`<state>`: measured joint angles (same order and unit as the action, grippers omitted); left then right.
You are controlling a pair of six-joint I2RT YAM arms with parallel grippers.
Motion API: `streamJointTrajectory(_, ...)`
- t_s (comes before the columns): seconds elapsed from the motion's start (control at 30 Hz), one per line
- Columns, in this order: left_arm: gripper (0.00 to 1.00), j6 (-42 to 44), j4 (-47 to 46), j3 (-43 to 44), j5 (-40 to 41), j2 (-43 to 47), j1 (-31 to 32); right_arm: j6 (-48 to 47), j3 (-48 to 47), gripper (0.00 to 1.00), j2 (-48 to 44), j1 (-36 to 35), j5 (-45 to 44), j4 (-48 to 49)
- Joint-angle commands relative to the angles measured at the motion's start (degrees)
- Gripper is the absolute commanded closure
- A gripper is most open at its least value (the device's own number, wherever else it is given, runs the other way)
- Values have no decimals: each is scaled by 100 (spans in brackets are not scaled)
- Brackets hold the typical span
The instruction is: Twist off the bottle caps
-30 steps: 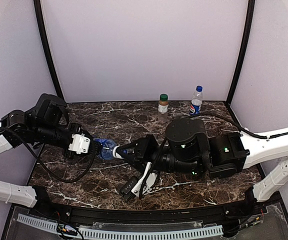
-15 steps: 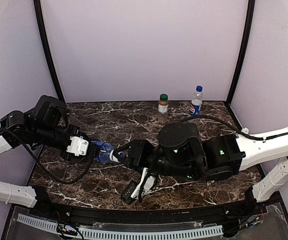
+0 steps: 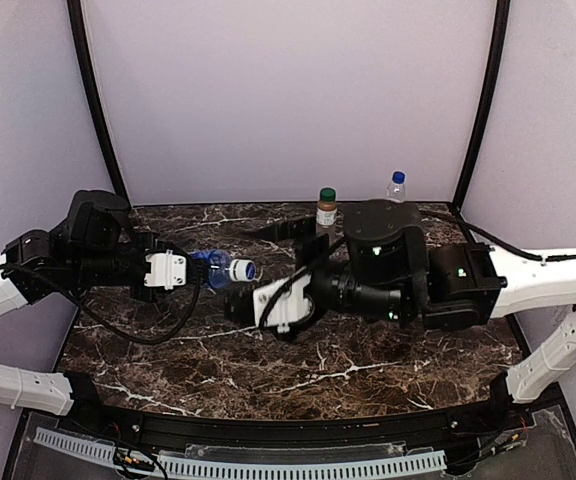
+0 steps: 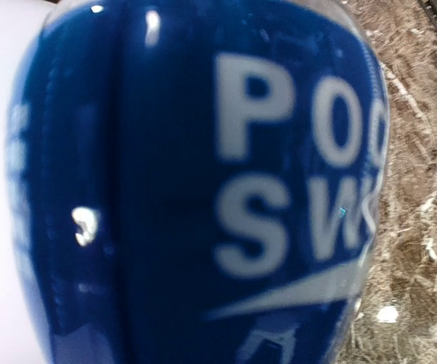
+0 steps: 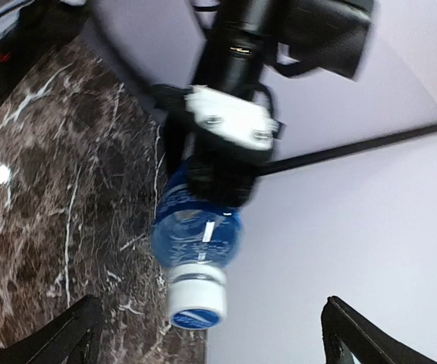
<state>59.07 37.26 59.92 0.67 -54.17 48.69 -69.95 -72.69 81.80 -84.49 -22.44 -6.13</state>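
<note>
The cap lies between the lines of my right gripper's open fingertips but beyond them, so it is too early to close. First, my right gripper moves toward the cap.
My left gripper (image 3: 183,270) is shut on a clear bottle with a blue label (image 3: 213,268) and holds it sideways above the table. Its label (image 4: 203,189) fills the left wrist view and hides the fingers there. The bottle's cap (image 5: 196,299), white with a blue top, is on the neck and points at my right gripper (image 5: 212,315). That gripper (image 3: 256,270) stands wide open, one fingertip (image 5: 82,322) on each side of the cap and clear of it. At the back stand a brown bottle with a green cap (image 3: 326,207) and a clear bottle with a blue cap (image 3: 396,181).
The right arm's bulk (image 3: 388,270) hides the lower part of the back right bottle. The dark marble table (image 3: 168,350) is closed in by pale walls and black corner posts (image 3: 98,110). A black rail (image 3: 268,435) runs along the near edge.
My right gripper let go of the cap and opened wide, swinging up and back. The left arm carried the bottle up and toward the back; the cap stayed on the neck.
</note>
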Motion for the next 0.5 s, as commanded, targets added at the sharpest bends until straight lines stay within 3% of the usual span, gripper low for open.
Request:
streamJointTrajectory(0.0, 68, 159, -1683, -532, 1245, 101, -17, 5241, -721, 1, -311, 1080, 1474, 118)
streamJointTrajectory(0.1, 68, 444, -2373, -722, 1710, 69, -17, 7909, -815, 7, -213, 1824, 2185, 242)
streamJointTrajectory(0.2, 68, 485, -2548, -719, 1851, -4, -18, 9651, -746, 11, -95, 2073, 2271, 253)
streamJointTrajectory(0.27, 68, 508, -2565, -711, 1896, -42, -17, 10312, -777, 2, 44, 2134, 2441, 160)
streamJointTrajectory(0.47, 68, 487, -2470, -718, 1846, -42, -17, 10995, -931, 4, 477, 2235, 3092, 50)
